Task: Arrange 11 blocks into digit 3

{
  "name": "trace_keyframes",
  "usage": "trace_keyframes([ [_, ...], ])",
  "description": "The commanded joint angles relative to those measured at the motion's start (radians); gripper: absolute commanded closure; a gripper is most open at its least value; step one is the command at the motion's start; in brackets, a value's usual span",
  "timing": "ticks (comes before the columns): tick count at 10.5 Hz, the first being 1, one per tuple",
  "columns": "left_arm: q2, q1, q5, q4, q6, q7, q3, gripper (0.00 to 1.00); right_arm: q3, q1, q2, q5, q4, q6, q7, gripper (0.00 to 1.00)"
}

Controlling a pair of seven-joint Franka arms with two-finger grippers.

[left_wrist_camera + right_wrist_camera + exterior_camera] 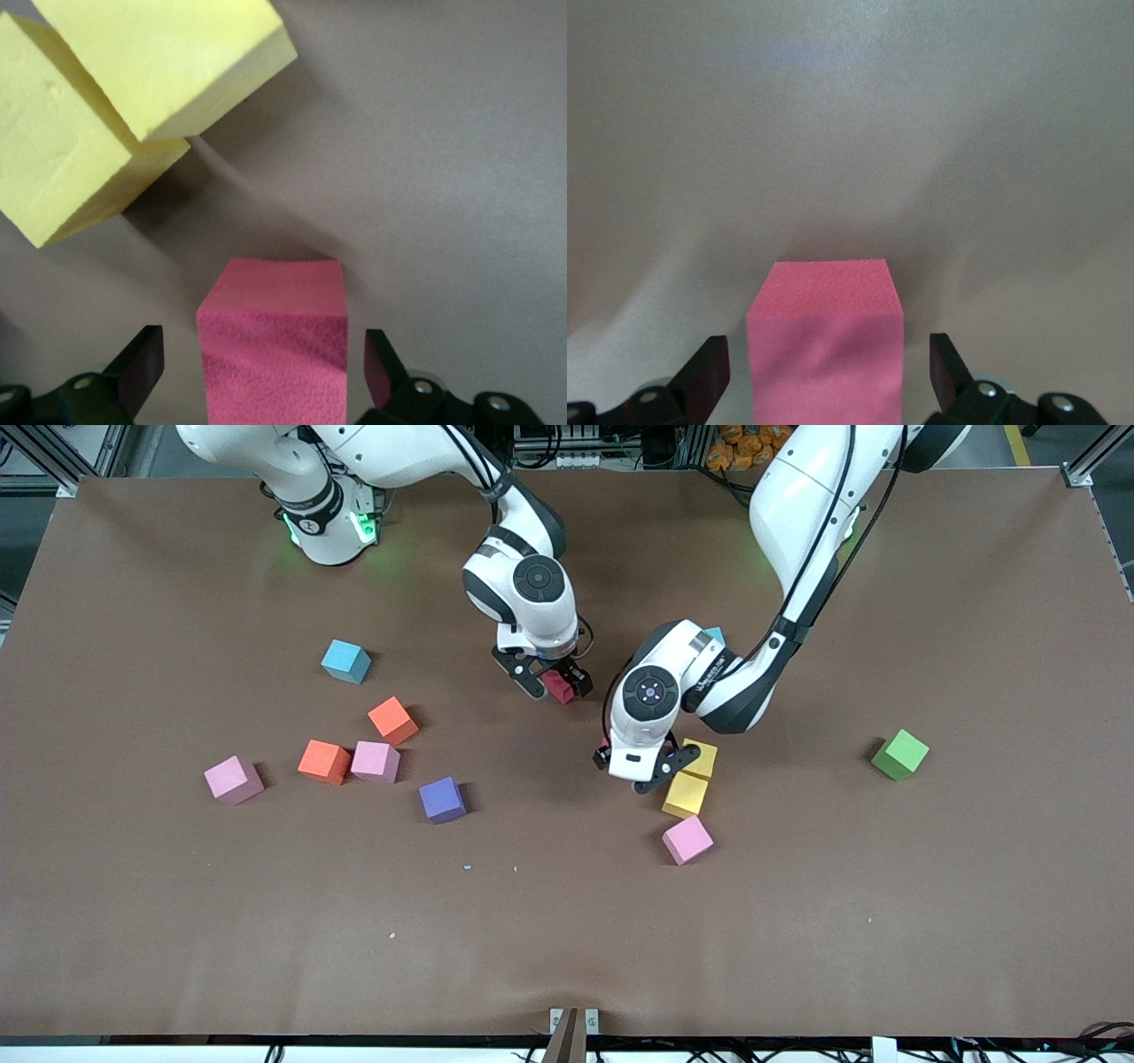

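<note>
The left gripper grabs the red block it straddles by the block's opposite sides next, to help form the digit 3.
My right gripper (556, 684) (828, 367) is open around a red block (561, 688) (824, 345) that rests on the table, with a gap at each finger. My left gripper (640, 772) (263, 367) is also open, straddling another red block (273, 341) without touching it. In the front view that block is almost hidden under the hand. Beside it lie two yellow blocks (700, 758) (685, 794) (168, 53) (62, 159), touching each other. A pink block (687, 840) lies nearer the camera. Toward the right arm's end lie two orange blocks (392, 720) (323, 762), two pink blocks (375, 762) (233, 779) and a purple block (441, 799).
A light-blue cube (345, 662) sits farther from the camera than the orange blocks. Another light-blue cube (714, 636) peeks out above the left arm's wrist. A green cube (900, 755) lies toward the left arm's end. The brown table (797, 921) spreads wide around them.
</note>
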Motion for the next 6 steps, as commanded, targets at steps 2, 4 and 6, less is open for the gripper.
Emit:
trace_keyframes([
  [2, 0.011, -0.007, -0.002, -0.003, 0.003, -0.005, -0.001, 0.0, 0.003, 0.013, 0.038, -0.049, -0.001, 0.042, 0.025, 0.24],
  [4, 0.017, -0.004, 0.003, 0.0, 0.004, -0.002, -0.001, 0.14, 0.009, 0.02, 0.046, -0.082, -0.001, 0.037, 0.02, 0.72],
  [6, 0.02, 0.001, 0.001, 0.003, 0.004, -0.003, -0.001, 0.79, 0.023, 0.015, 0.037, -0.114, -0.001, 0.013, -0.054, 1.0],
])
